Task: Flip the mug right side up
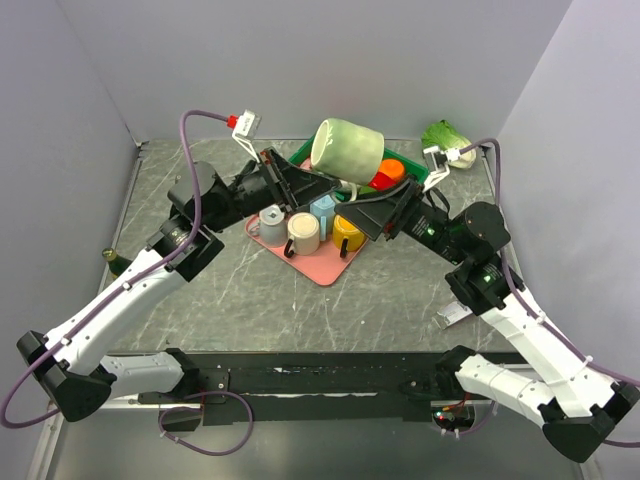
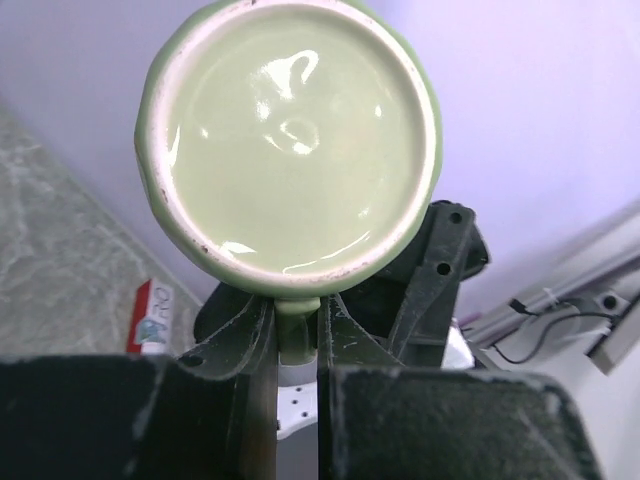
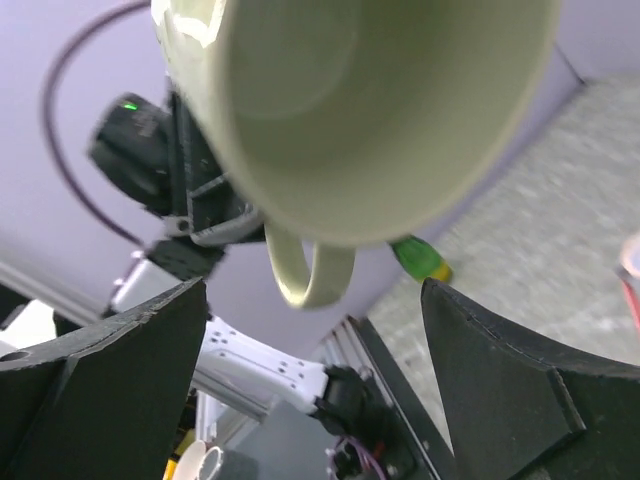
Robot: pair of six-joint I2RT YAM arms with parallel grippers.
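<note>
I should use my right gripper to grab the mug by its handle (image 1: 350, 190) (image 3: 318, 280) from the side of the mug's opening. The mug's base then stays free, so I can set the mug right side up.
A pale green mug (image 1: 347, 148) hangs in the air above the back of the table, tipped on its side. Its base (image 2: 290, 130) faces the left wrist camera and its mouth (image 3: 370, 110) faces the right wrist camera. My left gripper (image 1: 325, 182) (image 2: 298, 345) is shut on the mug's handle (image 2: 298, 320), which sits pinched between the two fingers. My right gripper (image 1: 352, 207) (image 3: 315, 340) is open just below and to the right of the mug. The handle (image 3: 305, 275) hangs above the gap between its fingers (image 3: 110, 380), touching neither.
A pink tray (image 1: 325, 265) under the grippers holds a grey cup (image 1: 271, 222), a cream cup (image 1: 303, 232), a light blue one (image 1: 323, 212) and a yellow one (image 1: 348, 232). A green tray (image 1: 303, 152) with orange and red items lies behind. A green toy vegetable (image 1: 441, 135) is at back right, a green bottle (image 1: 115, 258) at the left edge.
</note>
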